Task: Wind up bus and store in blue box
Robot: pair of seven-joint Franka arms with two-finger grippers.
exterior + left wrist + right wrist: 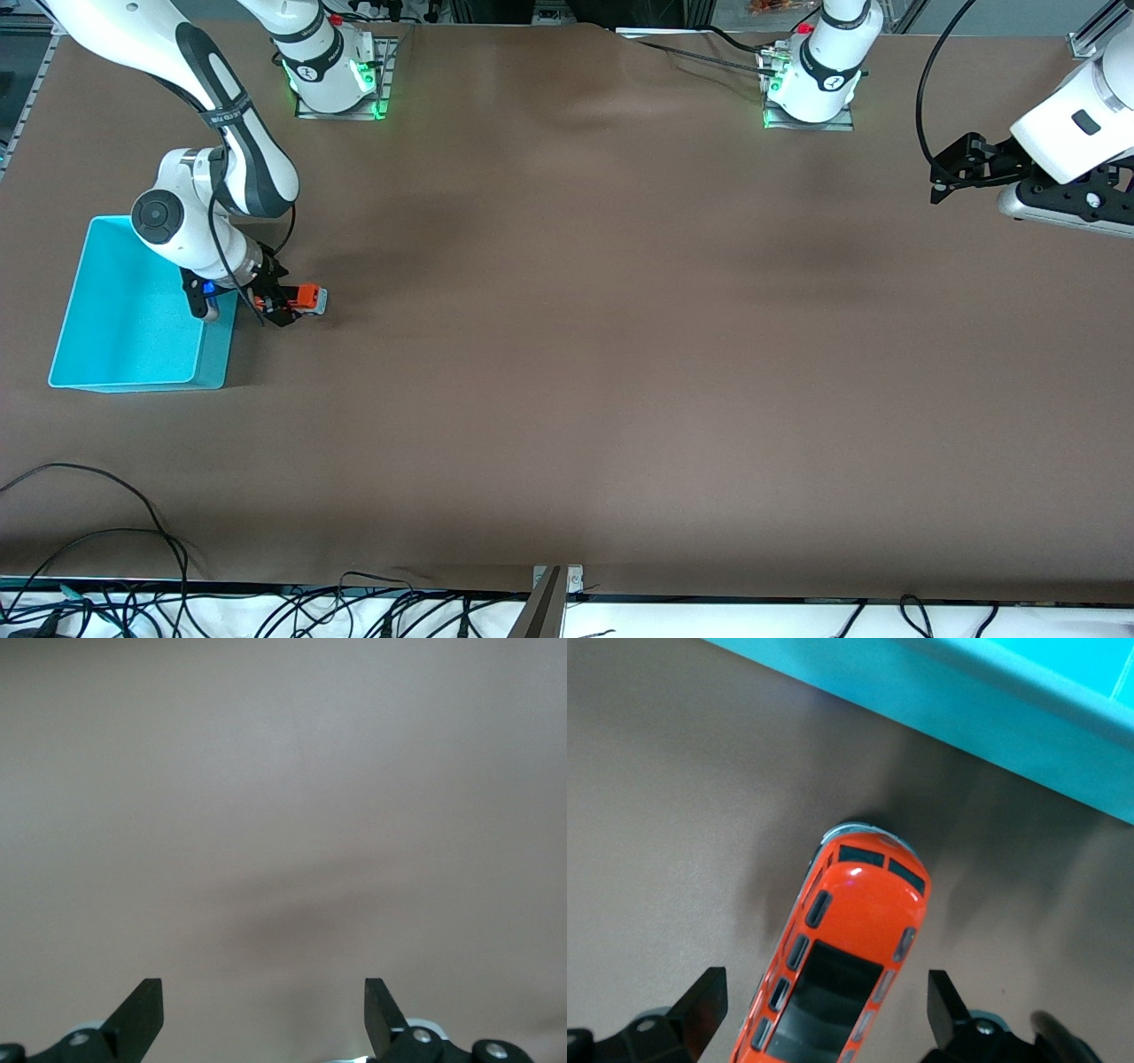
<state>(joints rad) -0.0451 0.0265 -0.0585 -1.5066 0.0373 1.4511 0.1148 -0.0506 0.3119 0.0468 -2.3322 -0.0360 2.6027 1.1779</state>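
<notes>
My right gripper has its fingers on either side of the orange bus, so it needs to close on the bus.
The small orange bus point(309, 298) with its dark roof window point(824, 992) stands on the brown table beside the blue box point(133, 310), on the side toward the left arm's end. My right gripper point(282, 310) is low over the bus and open. Its fingers point(704, 1001) straddle the bus point(864, 904) with a gap on each side, touching nothing. The box's turquoise wall point(992, 700) runs close past the bus's nose. My left gripper point(950, 175) waits above the table at the left arm's end, open and with nothing in it point(264, 1005).
The brown table cover point(602, 354) stretches wide between the two arms. Loose cables point(133, 549) lie along the table edge nearest the front camera. The blue box holds nothing that I can see.
</notes>
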